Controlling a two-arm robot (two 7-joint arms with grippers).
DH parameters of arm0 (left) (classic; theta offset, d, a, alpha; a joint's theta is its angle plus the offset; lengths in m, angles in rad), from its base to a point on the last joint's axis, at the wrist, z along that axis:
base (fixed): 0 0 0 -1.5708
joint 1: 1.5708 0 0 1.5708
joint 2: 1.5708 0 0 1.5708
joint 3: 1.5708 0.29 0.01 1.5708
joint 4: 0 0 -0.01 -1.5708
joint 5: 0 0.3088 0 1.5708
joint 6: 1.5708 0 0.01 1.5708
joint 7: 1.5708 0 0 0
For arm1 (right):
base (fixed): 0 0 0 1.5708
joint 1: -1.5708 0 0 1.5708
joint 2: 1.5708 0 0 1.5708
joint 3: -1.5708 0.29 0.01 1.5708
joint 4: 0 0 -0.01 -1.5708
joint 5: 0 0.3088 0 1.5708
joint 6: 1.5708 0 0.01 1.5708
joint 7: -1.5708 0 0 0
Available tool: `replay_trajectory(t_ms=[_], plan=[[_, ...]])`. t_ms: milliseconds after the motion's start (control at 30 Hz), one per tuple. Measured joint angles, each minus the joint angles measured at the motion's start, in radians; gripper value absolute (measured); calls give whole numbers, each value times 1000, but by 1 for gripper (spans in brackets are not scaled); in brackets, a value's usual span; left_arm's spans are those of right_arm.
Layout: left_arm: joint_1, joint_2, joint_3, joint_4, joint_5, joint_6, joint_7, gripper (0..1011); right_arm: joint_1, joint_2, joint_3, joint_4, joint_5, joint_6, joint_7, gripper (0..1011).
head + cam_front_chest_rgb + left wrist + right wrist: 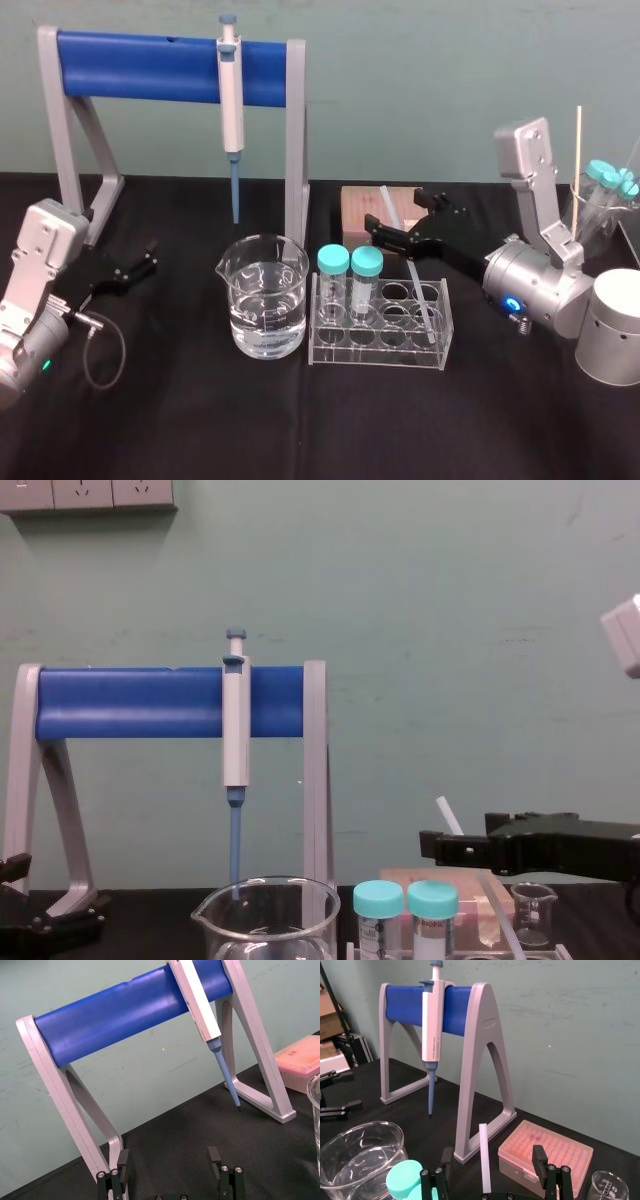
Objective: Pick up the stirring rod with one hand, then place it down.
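The right gripper grabs the rod by its upper part [450, 816] [484, 1152] next, since the rod's lower end sits down in the rack beside the capped tubes.
The stirring rod [420, 300] is thin and white. It leans in the clear tube rack [440, 350], with its upper end over the pink box. My right gripper [395, 212] is open around the rod's upper part. In the right wrist view the rod [484, 1155] stands between the two black fingers [538, 1156] and touches neither. The chest view shows the rod's top [446, 815] poking up just above that gripper [450, 846]. My left gripper [140, 266] rests low on the left side of the table by the stand's foot. It is open with nothing between its fingers [122, 1160].
A glass beaker of water [262, 300] stands left of the rack, which holds two teal-capped tubes [350, 265]. Behind them, a white-and-blue pipette [231, 95] hangs on a grey and blue stand [295, 140]. A pink tip box [360, 205] sits behind the rack. A small beaker [530, 900] and a tube holder [610, 190] are at the right.
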Motion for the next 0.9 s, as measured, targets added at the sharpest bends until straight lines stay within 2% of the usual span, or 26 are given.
replay_trajectory(t_ms=[533,900], plan=[[0,0,0,0,0,0,0,1000,14,-37,8,45,-39,9,7,1000],[0,0,0,0,0,0,0,1000,14,-36,9,44,-40,8,7,998]])
